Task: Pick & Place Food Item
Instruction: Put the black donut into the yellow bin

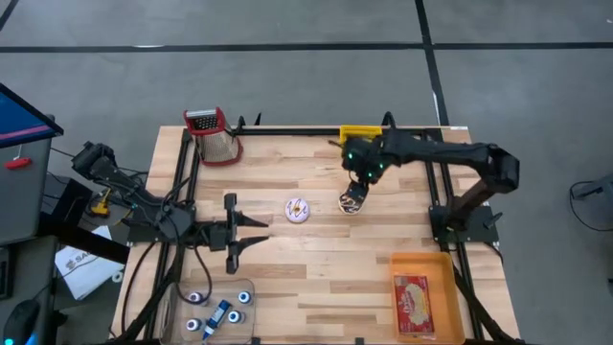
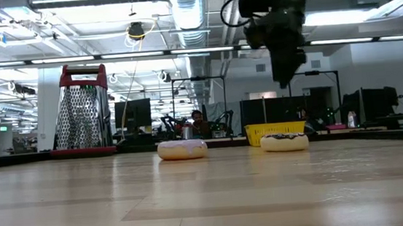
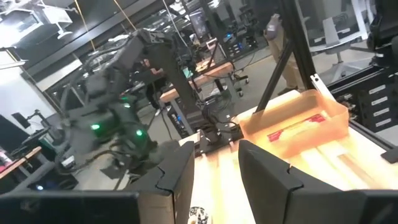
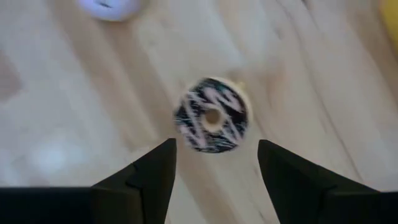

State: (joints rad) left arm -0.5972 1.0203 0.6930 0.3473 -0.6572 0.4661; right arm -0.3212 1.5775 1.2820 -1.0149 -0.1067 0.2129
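Next, my right gripper grips the chocolate donut by its iced ring [image 1: 351, 206] to place the donut in the yellow basket [image 1: 360, 131].
A chocolate donut [image 4: 211, 115] with pale drizzle lies flat on the wooden table [image 1: 316, 278], right of centre [image 1: 351, 202]. My right gripper [image 4: 214, 171] hangs above it, pointing steeply down, open, with a finger on either side and clear of it [image 2: 286, 76]. A lavender-frosted donut [image 1: 298, 210] lies flat to its left [image 2: 183, 149]. My left gripper [image 1: 261, 232] hovers level over the table's left part, open and empty [image 3: 214, 180], pointing toward the table's right edge.
An orange tray [image 1: 442, 287] holding a packaged item sits at the near right corner. A red-handled grater [image 1: 215, 134] stands at the far left, a yellow basket [image 1: 362, 133] at the far edge, and a clear box [image 1: 182, 321] of small items at the near left.
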